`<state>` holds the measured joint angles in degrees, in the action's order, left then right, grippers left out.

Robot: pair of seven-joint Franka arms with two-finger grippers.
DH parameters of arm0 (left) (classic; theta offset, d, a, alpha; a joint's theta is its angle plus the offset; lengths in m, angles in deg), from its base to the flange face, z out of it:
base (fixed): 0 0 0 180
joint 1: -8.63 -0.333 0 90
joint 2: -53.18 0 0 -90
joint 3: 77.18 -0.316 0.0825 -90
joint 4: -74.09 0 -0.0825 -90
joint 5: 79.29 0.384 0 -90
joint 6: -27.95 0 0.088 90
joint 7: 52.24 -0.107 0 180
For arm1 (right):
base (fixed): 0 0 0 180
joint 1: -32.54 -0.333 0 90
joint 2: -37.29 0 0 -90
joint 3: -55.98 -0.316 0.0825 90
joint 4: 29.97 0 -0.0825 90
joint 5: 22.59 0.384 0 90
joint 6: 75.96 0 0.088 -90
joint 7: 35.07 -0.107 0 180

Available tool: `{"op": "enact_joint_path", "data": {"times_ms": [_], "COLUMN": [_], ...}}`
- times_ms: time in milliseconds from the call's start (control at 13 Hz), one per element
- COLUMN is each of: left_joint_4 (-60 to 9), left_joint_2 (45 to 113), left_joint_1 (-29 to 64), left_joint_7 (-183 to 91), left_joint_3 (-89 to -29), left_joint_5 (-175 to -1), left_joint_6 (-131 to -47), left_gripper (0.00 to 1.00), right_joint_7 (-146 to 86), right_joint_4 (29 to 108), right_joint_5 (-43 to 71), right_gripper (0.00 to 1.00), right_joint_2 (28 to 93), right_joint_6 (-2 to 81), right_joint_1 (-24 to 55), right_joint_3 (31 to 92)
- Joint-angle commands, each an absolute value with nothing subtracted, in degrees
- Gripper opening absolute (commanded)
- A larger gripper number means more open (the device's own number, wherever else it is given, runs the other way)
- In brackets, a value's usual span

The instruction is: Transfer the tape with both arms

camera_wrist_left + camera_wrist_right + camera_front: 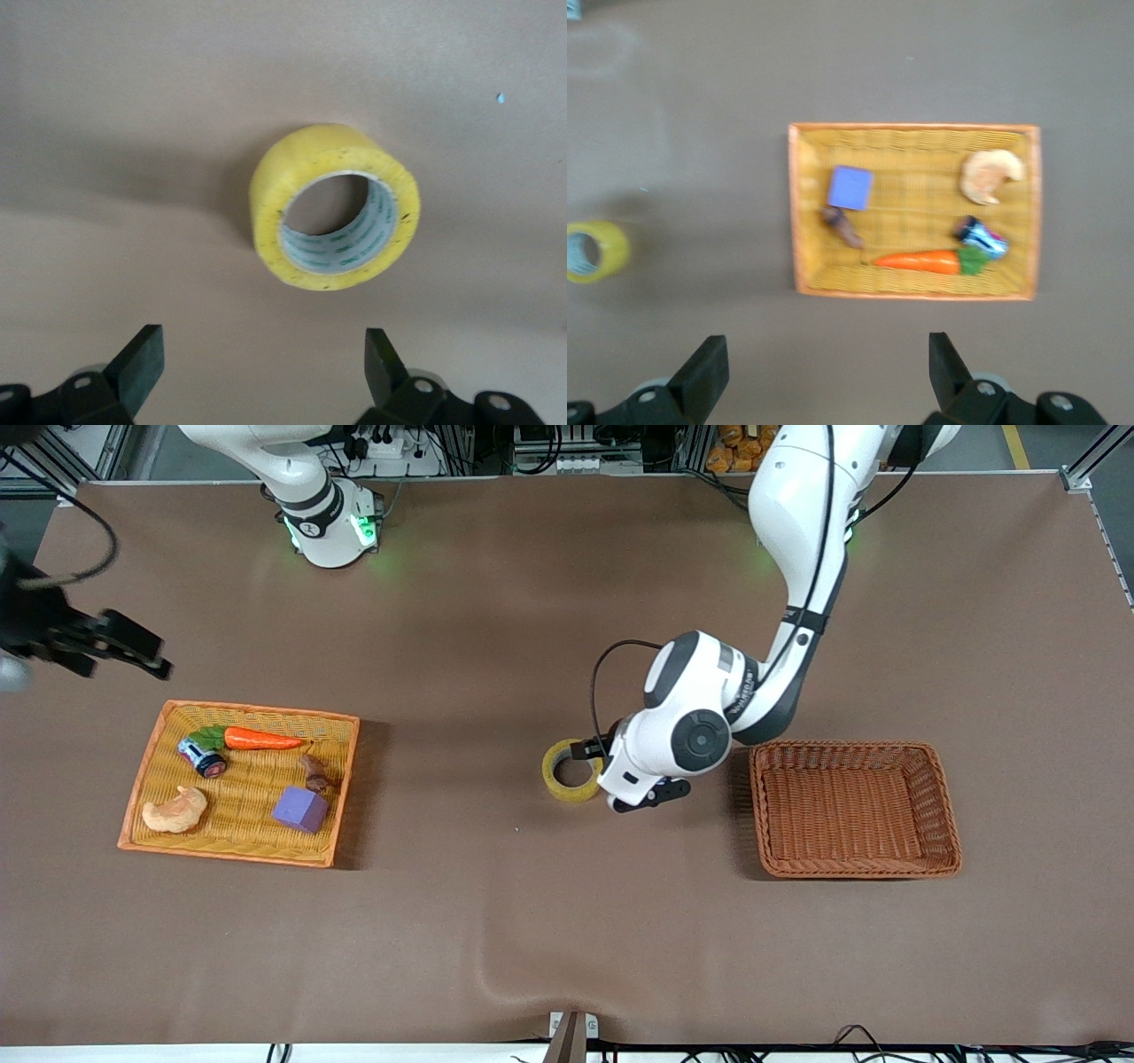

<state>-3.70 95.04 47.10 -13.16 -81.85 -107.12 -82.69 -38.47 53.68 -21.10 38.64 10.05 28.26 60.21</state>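
Observation:
Next, my left gripper takes hold of the yellow tape roll by its ring side (pixel 555 767) to transfer it into the brown wicker basket (pixel 853 810).
The yellow tape roll (pixel 567 786) lies on the brown table, between the two baskets. My left gripper (pixel 611 775) is low beside it, on the side toward the brown basket, and its fingers are open and empty. In the left wrist view the tape (pixel 306 168) lies just ahead of the open left gripper (pixel 263 367), not between the fingers. My right gripper (pixel 149 653) is open and empty, up in the air at the right arm's end of the table. In the right wrist view the right gripper (pixel 828 367) is open, and the tape (pixel 616 250) shows at the frame's edge.
A yellow-orange tray (pixel 168 841) holds a carrot (pixel 261 739), a purple cube (pixel 299 809), a pale orange curved toy (pixel 175 811), a small dark toy (pixel 202 757) and a brown piece (pixel 314 772). An empty brown wicker basket (pixel 855 865) stands beside the left arm's hand.

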Motion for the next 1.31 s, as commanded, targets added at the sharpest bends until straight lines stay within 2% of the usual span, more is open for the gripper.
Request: {"op": "enact_joint_path", "data": {"times_ms": [0,154,385,692,1231], "left_joint_4": [-3.08,-2.99,-3.16,-2.99,-3.08], "left_joint_2": [99.04,100.29,100.20,100.38,103.45], "left_joint_1": [49.66,49.68,49.94,50.20,52.66], "left_joint_7": [-9.09,-9.69,-10.41,-8.56,0.05], "left_joint_3": [-82.89,-83.07,-82.72,-82.63,-82.54], "left_joint_5": [-105.66,-104.96,-95.50,-94.50,-94.41], "left_joint_6": [-84.89,-87.35,-87.36,-87.88,-96.31], "left_gripper": [1.00,1.00,1.00,1.00,1.00], "right_joint_7": [-30.87,-30.59,-30.59,-31.55,-34.19], "right_joint_4": [54.32,53.62,53.00,51.51,51.68], "right_joint_5": [-24.17,-22.77,-20.39,-20.65,-20.48], "right_gripper": [1.00,1.00,1.00,1.00,1.00], "right_joint_2": [36.94,36.94,37.11,37.64,37.82], "right_joint_6": [9.29,7.63,6.04,3.94,3.93], "right_joint_1": [32.87,35.17,34.04,34.13,33.86], "right_joint_3": [59.06,59.75,63.97,63.98,63.63]}}
